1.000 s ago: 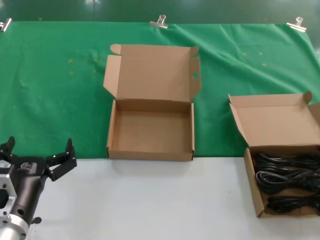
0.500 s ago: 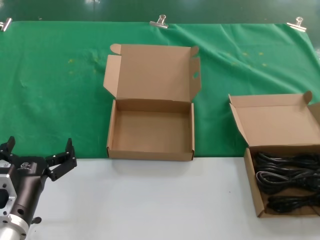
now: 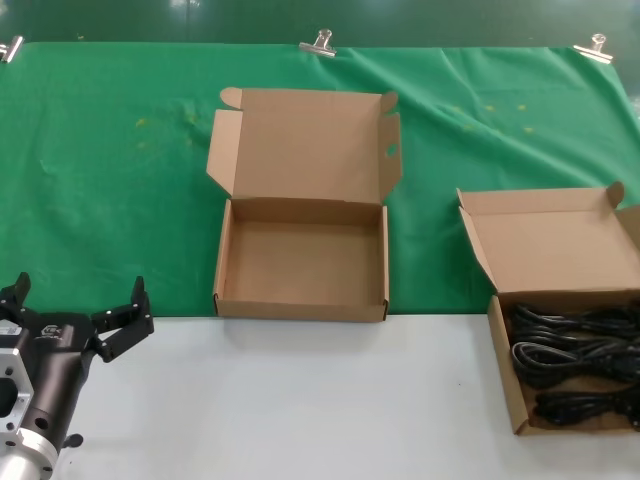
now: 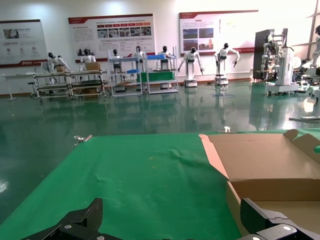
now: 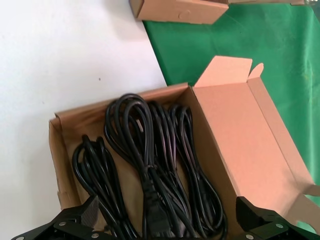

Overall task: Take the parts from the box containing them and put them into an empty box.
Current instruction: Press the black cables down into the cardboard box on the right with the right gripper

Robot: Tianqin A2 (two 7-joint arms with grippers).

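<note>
My right gripper should move about 4 cm across, toward the looped end of the middle black cable, before it closes. Its fingers are still short of the place to grip on that cable lying inside the cardboard box, so it's too early to close now.
The empty box (image 3: pixel 300 310) stands open at the table's middle, its lid (image 3: pixel 300 145) raised with a small oval hole in its right flap. It also shows in the left wrist view (image 4: pixel 265 162) and the right wrist view (image 5: pixel 175 10). The box containing the parts (image 3: pixel 505 370) sits at the right edge, lid open. Four bundles of black cables (image 3: pixel 575 360) lie in it. My right gripper (image 5: pixel 167 210) is open, just above the cables (image 5: pixel 150 150), out of the head view. My left gripper (image 3: pixel 78 300) is open and empty at the front left, also in its wrist view (image 4: pixel 172 210).
A green cloth (image 3: pixel 120 180) covers the far half of the table, held by metal clips (image 3: pixel 318 42). The near half is bare white table (image 3: pixel 300 400). A strip of white table lies between the two boxes (image 5: pixel 75 50).
</note>
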